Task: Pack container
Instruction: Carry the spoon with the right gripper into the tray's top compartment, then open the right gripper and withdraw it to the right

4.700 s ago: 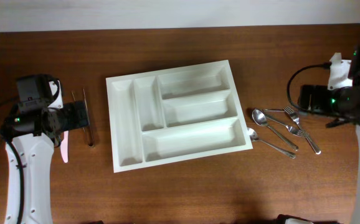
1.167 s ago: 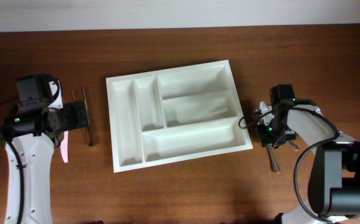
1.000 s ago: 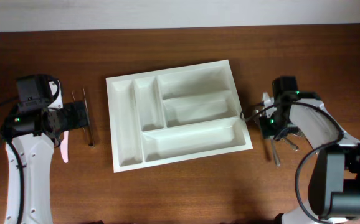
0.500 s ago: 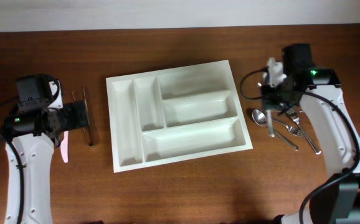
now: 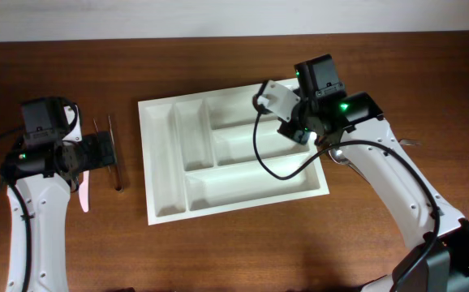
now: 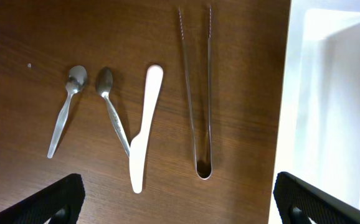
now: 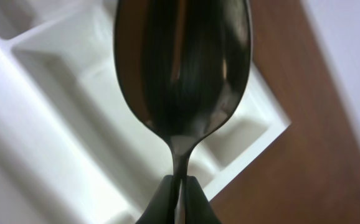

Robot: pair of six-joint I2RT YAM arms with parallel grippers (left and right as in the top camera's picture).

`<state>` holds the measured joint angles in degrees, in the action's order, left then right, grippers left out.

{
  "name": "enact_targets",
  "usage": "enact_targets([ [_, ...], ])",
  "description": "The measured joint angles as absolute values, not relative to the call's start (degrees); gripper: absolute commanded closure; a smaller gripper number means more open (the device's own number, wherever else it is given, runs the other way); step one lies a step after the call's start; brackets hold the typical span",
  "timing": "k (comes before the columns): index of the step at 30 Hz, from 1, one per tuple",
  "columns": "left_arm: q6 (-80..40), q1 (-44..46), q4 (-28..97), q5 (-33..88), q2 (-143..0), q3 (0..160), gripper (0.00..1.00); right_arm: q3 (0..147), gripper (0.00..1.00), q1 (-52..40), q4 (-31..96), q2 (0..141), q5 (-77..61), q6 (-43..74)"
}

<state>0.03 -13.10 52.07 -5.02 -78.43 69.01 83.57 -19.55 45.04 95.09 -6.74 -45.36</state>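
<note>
My right gripper keeps hold of the spoon for now, since the metal spoon (image 7: 183,68) slants across a divider and would drop short if the gripper opened now. It should first go about 11 cm down and about 9 cm outward, then let go of the spoon in the tray's top compartment.
The container (image 5: 144,154), a large white tray with several compartments, lies mid-table. My right gripper (image 5: 302,131) hovers over its right side. In the right wrist view this gripper (image 7: 179,186) is shut on the handle of a metal spoon (image 7: 183,68), whose bowl hangs above the container's compartments (image 7: 55,106). My left gripper (image 5: 109,151) stays left of the container, wide open. In the left wrist view the left gripper (image 6: 180,208) holds nothing, and its fingertips (image 6: 52,202) show at the bottom corners.
Under the left wrist lie two small spoons (image 6: 68,106) (image 6: 113,106), a white knife (image 6: 144,124) and metal tongs (image 6: 195,93), beside the container's left rim (image 6: 292,124). Right of the container, a spoon bowl (image 5: 337,156) shows from under the right arm.
My right arm has lifted from the cutlery at the right and swung left over the container, carrying a spoon. The left arm has not moved.
</note>
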Motion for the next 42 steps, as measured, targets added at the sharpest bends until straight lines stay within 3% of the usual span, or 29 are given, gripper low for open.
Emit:
enact_targets([
  [7,0.1,-13.1,52.1,-5.0,-78.4,69.0,0.01,83.8,0.96,-19.6,34.3,100.3,-6.9,-54.1],
  [20,0.1,-13.1,52.1,-5.0,-78.4,69.0,0.01,83.8,0.96,-19.6,19.9,116.3,-6.8,-57.0],
  [21,0.0,-13.1,52.1,-5.0,-78.4,69.0,0.01,83.8,0.9,-19.6,19.9,116.7,-6.8,-56.9],
  [23,0.1,-13.1,52.1,-5.0,-78.4,69.0,0.01,83.8,0.51,-19.6,19.9,116.8,-6.7,-55.6],
  [29,0.1,-13.1,52.1,-5.0,-78.4,69.0,0.01,85.1,0.31,-19.6,23.5,116.4,-4.4,-46.7],
  [31,0.1,-13.1,52.1,-5.0,-78.4,69.0,0.01,86.8,0.19,-19.5,27.7,114.9,-3.4,-40.1],
  [37,0.0,-13.1,52.1,-5.0,-78.5,69.0,0.01,97.1,0.15,-16.5,48.0,105.4,-2.7,-22.8],
  [42,0.0,-13.1,52.1,-5.0,-78.5,69.0,0.01,101.7,0.18,-5.1,56.9,96.8,-2.8,-11.2],
])
